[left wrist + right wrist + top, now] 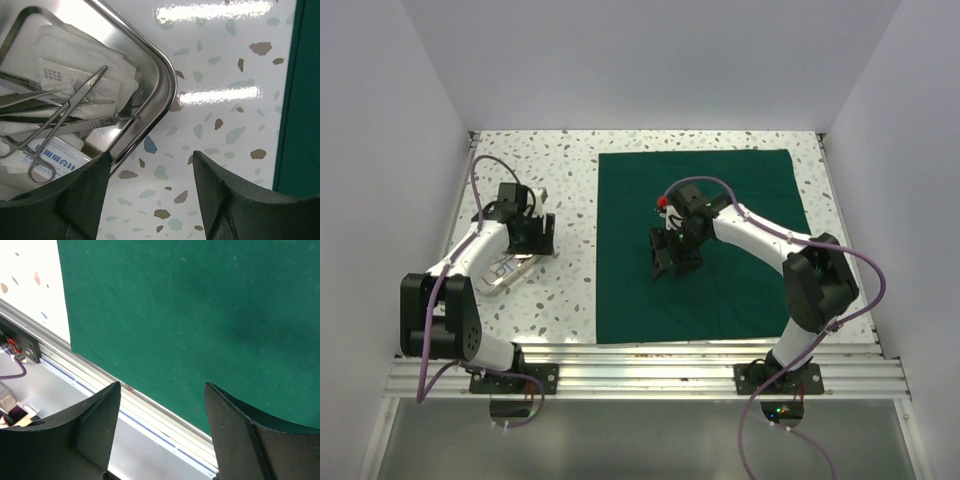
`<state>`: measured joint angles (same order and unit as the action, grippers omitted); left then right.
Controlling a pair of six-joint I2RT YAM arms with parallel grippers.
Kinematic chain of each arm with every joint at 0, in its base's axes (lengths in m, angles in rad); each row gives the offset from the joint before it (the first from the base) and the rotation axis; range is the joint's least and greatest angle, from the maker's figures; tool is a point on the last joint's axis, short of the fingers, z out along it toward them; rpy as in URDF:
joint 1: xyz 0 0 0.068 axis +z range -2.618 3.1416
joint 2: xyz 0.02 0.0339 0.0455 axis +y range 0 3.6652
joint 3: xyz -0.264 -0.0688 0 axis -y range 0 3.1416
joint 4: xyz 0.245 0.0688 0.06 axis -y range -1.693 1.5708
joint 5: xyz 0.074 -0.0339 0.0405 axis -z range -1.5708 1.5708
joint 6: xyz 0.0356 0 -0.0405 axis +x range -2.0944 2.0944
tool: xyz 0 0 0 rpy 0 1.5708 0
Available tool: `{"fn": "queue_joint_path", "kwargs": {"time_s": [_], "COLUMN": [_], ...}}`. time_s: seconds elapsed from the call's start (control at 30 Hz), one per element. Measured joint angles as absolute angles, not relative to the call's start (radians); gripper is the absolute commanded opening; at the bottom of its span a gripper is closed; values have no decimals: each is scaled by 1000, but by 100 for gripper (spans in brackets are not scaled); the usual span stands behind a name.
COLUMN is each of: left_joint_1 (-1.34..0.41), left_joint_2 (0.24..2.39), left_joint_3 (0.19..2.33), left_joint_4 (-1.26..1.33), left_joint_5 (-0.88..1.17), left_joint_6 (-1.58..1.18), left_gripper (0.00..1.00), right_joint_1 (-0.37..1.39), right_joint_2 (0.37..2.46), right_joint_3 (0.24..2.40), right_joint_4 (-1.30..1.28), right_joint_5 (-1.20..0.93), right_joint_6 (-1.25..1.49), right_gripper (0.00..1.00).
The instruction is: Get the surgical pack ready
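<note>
The loaded steel tray needs to go onto the green drape [642,305], so next my left gripper should pinch the tray's rim beside its rounded corner [528,269].
The surgical pack [720,240] is a large dark green drape lying flat on the speckled table, right of centre; it also fills the right wrist view [200,315]. My right gripper [672,266] hovers over the drape's middle, open and empty, as the right wrist view [162,390] shows. My left gripper [542,238] is open and empty over bare table beside the steel tray [167,85], which holds forceps [65,112], other steel instruments and white gauze packets [75,65]. The drape's left edge [300,100] shows at the right of the left wrist view.
The steel tray [505,272] lies at the left under my left arm. White walls close the table on three sides. An aluminium rail [640,375] runs along the near edge, also seen in the right wrist view [150,415].
</note>
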<state>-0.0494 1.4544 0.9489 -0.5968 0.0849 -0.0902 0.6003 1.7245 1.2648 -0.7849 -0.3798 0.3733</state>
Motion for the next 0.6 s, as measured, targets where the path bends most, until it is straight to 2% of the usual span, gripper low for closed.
{"fn": "queue_joint_path", "kwargs": {"time_s": [0.1,0.2,0.23,0.47,0.6], "left_joint_1": [-54,-60,-61,-62,-67], "left_joint_2": [1457,1473,1481,1556,1583], "left_joint_3": [923,912,910,911,929], "left_joint_4": [-593,-580,-577,-561,-547], "left_joint_5": [62,39,32,-13,-27], "left_joint_6": [-65,-51,-48,-40,-40], "left_gripper": [67,57,50,40,13], "right_joint_1": [595,586,582,568,563], "right_joint_2": [1720,1710,1708,1697,1697], "right_joint_3": [1235,1212,1206,1198,1198], "right_joint_4": [-778,-776,-773,-766,-765], "right_joint_5": [-385,-385,-385,-385,-385], "right_joint_6": [373,373,373,372,366], "right_gripper": [71,72,72,72,72]}}
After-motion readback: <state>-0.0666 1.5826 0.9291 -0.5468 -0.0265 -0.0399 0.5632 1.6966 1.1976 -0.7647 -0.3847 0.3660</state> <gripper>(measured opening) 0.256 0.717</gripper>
